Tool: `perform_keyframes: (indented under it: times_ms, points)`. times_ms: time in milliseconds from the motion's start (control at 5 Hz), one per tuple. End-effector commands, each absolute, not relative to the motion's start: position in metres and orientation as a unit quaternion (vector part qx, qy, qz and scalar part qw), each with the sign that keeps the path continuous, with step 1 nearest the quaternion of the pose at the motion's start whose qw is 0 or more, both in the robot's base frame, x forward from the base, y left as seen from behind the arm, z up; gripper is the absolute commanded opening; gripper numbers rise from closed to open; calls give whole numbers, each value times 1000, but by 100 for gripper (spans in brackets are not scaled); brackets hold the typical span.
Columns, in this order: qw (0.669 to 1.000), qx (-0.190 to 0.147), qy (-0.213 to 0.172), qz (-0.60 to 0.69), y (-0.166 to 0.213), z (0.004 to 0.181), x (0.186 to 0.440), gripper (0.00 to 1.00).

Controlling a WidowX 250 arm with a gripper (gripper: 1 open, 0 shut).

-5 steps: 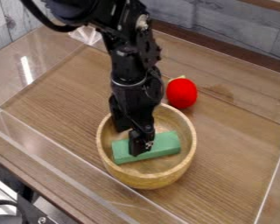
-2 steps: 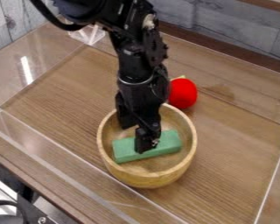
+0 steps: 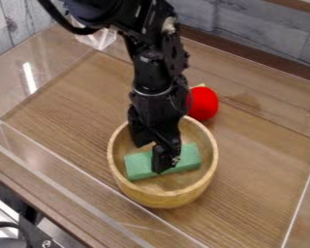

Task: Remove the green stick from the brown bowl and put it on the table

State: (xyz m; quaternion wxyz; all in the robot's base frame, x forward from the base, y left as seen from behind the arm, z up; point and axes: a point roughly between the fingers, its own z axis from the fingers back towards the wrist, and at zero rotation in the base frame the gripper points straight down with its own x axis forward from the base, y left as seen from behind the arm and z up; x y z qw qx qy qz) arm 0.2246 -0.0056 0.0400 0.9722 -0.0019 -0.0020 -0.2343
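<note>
I need to remove the green stick from the brown bowl [image 3: 129, 186], so next my gripper should grip the stick across its flat bar [image 3: 162, 164].
The green stick [image 3: 147, 165], a flat mint-green bar, lies inside the brown bowl [image 3: 129, 186], a round light wooden bowl near the front of the table [image 3: 67, 97]. My gripper [image 3: 163, 153] points straight down into the bowl, its black fingers spread open and straddling the right half of the stick. The fingers hide part of the bar. I cannot tell whether they touch it.
A small red ball [image 3: 201, 102] sits on the table just behind and right of the bowl, close to the arm. Clear acrylic walls [image 3: 42, 165] border the tabletop at the front and left.
The arm has shifted slightly right over the bowl, and the green stick now lies a little differently under the fingers. The jaws stayed open.
</note>
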Motion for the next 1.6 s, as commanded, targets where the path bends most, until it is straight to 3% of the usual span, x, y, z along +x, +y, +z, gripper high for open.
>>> perform_keyframes:
  times_ms: [0, 200, 400, 800, 1400]
  points:
    - [970, -6, -8, -241, -13, 36, 228, 100]
    - [969, -14, -11, -248, -7, 26, 234, 0]
    - [967, -20, -14, -253, -1, 22, 239, 0]
    - [966, -31, -19, -254, 14, 16, 226, 0]
    - [972, -52, -16, -227, 1, 18, 205, 0]
